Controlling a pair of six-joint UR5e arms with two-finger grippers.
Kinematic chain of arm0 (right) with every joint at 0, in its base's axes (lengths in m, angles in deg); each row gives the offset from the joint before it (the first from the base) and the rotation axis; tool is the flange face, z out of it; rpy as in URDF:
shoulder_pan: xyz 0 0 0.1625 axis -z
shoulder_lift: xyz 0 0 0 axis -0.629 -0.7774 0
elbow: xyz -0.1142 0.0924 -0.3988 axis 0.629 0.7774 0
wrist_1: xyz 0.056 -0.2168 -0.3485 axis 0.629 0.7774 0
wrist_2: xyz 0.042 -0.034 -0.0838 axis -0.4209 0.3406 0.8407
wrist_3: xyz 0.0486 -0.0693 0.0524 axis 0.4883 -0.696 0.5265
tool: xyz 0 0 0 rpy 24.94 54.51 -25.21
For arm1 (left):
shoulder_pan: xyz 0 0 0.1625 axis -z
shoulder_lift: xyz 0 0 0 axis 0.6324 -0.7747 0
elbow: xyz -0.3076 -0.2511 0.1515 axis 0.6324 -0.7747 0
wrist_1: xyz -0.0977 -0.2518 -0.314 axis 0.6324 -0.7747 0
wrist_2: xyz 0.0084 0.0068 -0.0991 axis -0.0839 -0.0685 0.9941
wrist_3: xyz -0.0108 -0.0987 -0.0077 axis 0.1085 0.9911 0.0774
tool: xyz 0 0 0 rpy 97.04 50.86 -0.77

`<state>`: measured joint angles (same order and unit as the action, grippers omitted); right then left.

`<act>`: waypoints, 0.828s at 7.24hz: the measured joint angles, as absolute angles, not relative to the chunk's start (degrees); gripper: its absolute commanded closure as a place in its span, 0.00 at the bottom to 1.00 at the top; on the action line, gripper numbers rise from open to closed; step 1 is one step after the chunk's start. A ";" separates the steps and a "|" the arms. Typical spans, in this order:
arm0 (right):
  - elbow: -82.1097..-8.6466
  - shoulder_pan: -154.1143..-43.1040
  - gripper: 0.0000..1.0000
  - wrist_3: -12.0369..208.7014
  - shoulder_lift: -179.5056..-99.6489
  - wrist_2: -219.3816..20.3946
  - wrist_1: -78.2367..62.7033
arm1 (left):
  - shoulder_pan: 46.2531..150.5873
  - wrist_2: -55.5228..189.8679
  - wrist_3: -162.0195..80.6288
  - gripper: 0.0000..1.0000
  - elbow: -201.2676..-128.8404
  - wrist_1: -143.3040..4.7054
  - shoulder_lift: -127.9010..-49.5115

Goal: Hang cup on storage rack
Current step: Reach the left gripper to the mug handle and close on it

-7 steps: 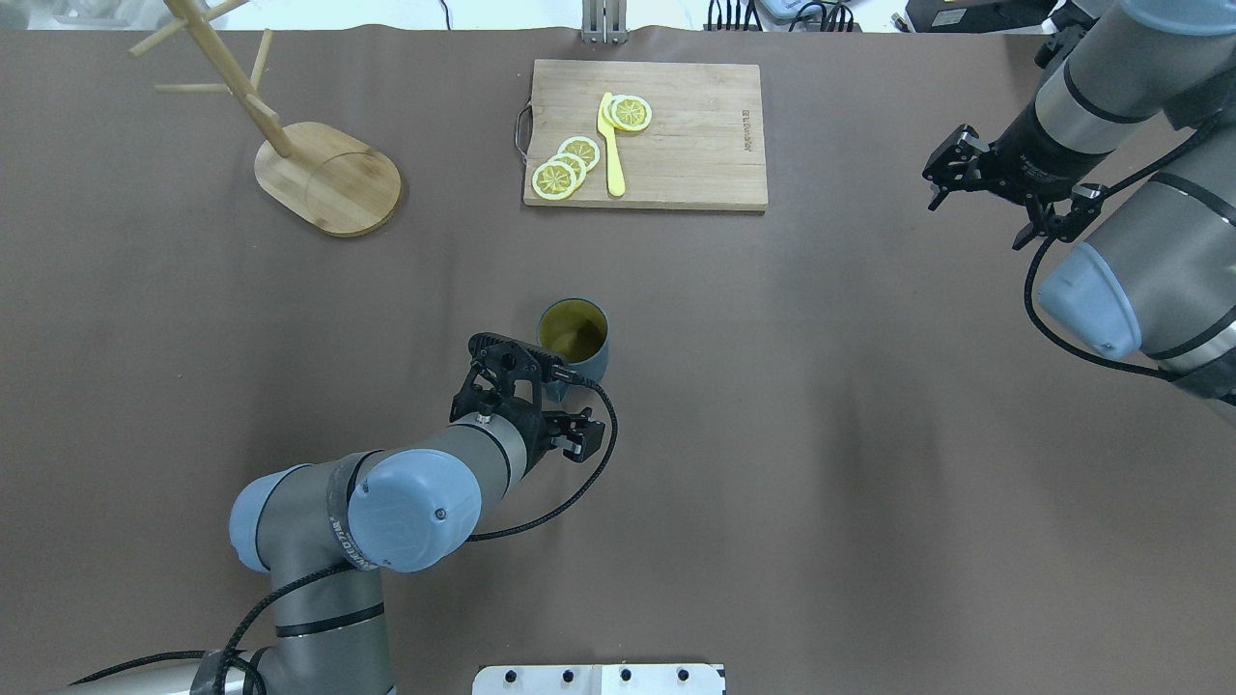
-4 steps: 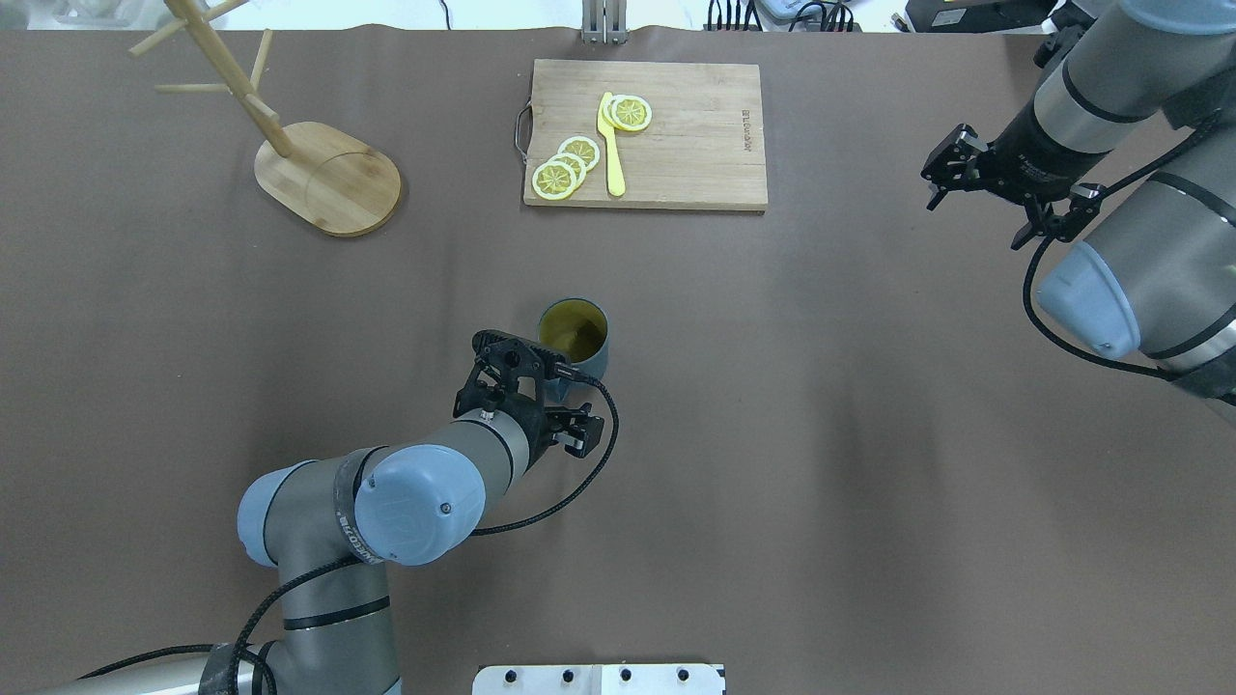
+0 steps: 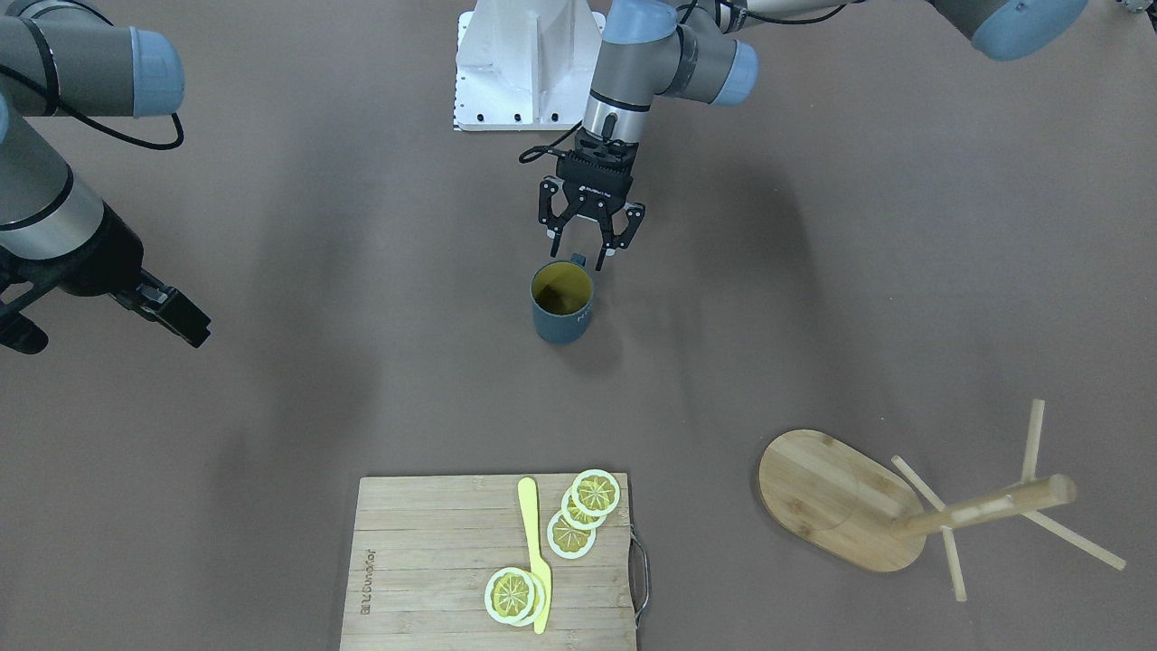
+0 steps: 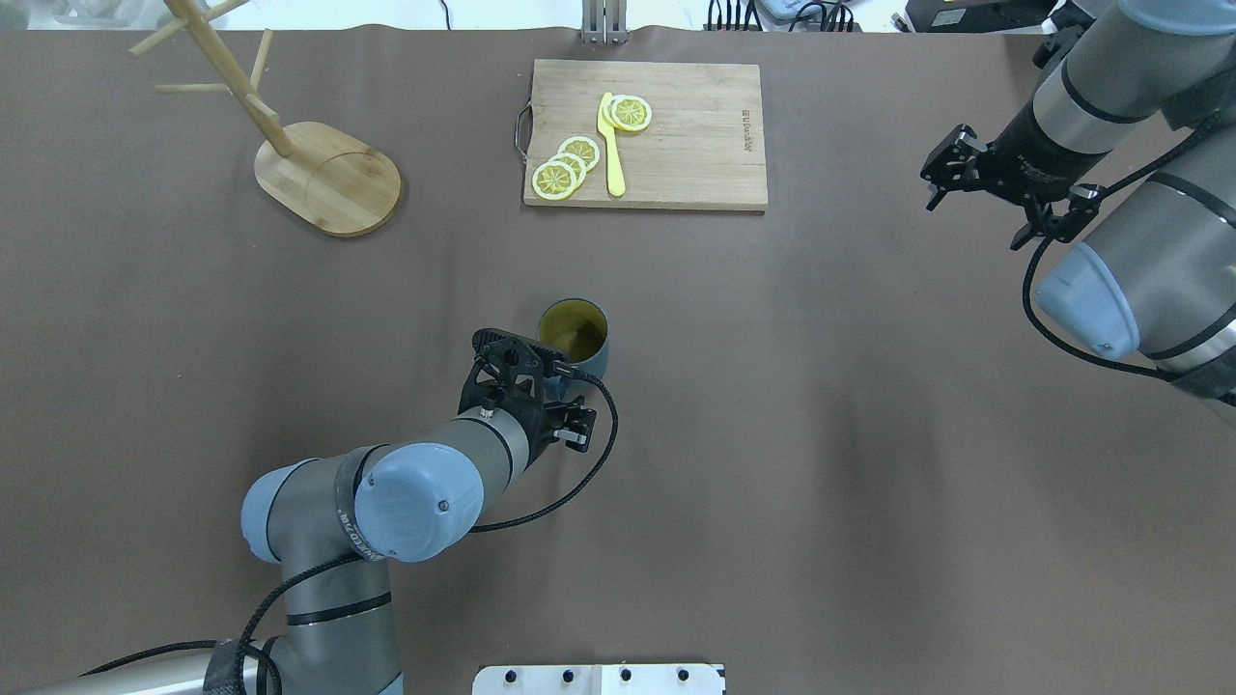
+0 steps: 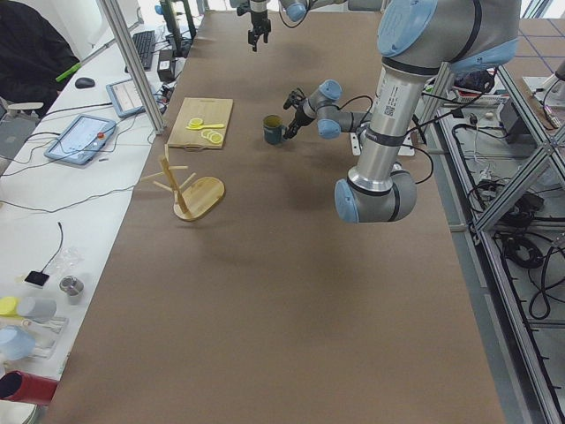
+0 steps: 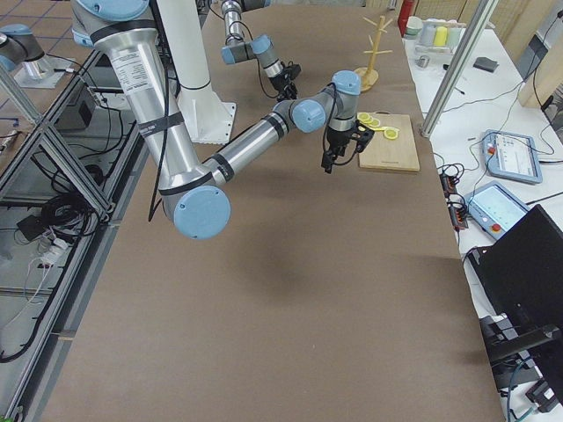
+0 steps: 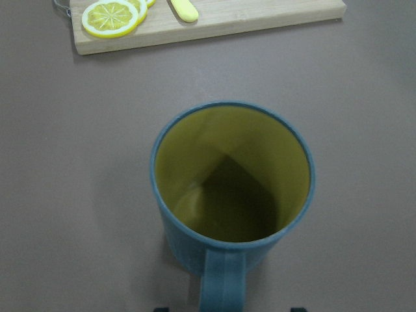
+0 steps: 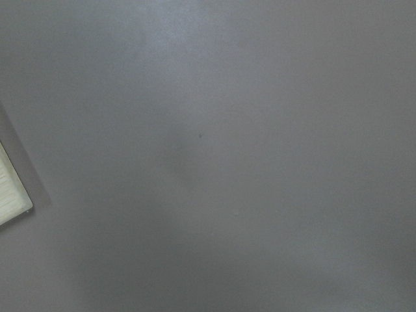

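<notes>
My left gripper takes hold of the blue-grey cup by its handle (image 3: 578, 260) next, to hang the cup on the storage rack (image 3: 976, 510).
The blue-grey cup (image 4: 574, 333) with a yellow-olive inside stands upright mid-table, also in the front view (image 3: 561, 303). Its handle (image 7: 223, 286) points toward the robot. My left gripper (image 3: 580, 257) is open, just on the robot's side of the cup, with its fingers on either side of the handle and not closed on it. The wooden storage rack (image 4: 328, 179) stands at the far left, empty, also in the front view (image 3: 841, 497). My right gripper (image 4: 930, 188) is open and empty, held above the table at the far right.
A bamboo cutting board (image 4: 666, 135) with lemon slices (image 4: 565, 164) and a yellow knife (image 4: 611, 145) lies at the far middle. A white base plate (image 3: 529, 63) sits at the robot's edge. Bare brown table (image 4: 821, 386) lies between cup and rack.
My left gripper has crept a little closer to the cup's handle. The cup has not moved. My right arm has shifted only slightly.
</notes>
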<state>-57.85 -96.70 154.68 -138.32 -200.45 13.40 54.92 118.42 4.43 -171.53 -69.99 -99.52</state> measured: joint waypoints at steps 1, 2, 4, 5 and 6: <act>-57.82 -96.63 0.00 154.69 -138.34 -200.42 13.40 | 54.99 118.41 4.43 0.53 -170.67 -71.38 -99.52; -57.79 -96.59 0.00 154.69 -138.38 -200.40 13.40 | 55.02 118.41 4.43 0.56 -170.12 -72.40 -99.52; -57.77 -96.55 0.00 154.69 -138.40 -200.40 13.40 | 55.16 118.43 4.41 0.76 -169.91 -73.24 -99.52; -57.77 -96.55 0.00 154.71 -138.41 -200.40 13.40 | 55.27 118.47 4.39 0.99 -169.89 -73.79 -99.52; -57.77 -96.55 0.00 154.77 -138.44 -200.40 13.40 | 55.37 118.49 4.41 1.00 -169.90 -74.28 -99.52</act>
<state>-57.77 -96.55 154.77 -138.44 -200.40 13.40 55.37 118.49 4.41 -169.90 -74.28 -99.52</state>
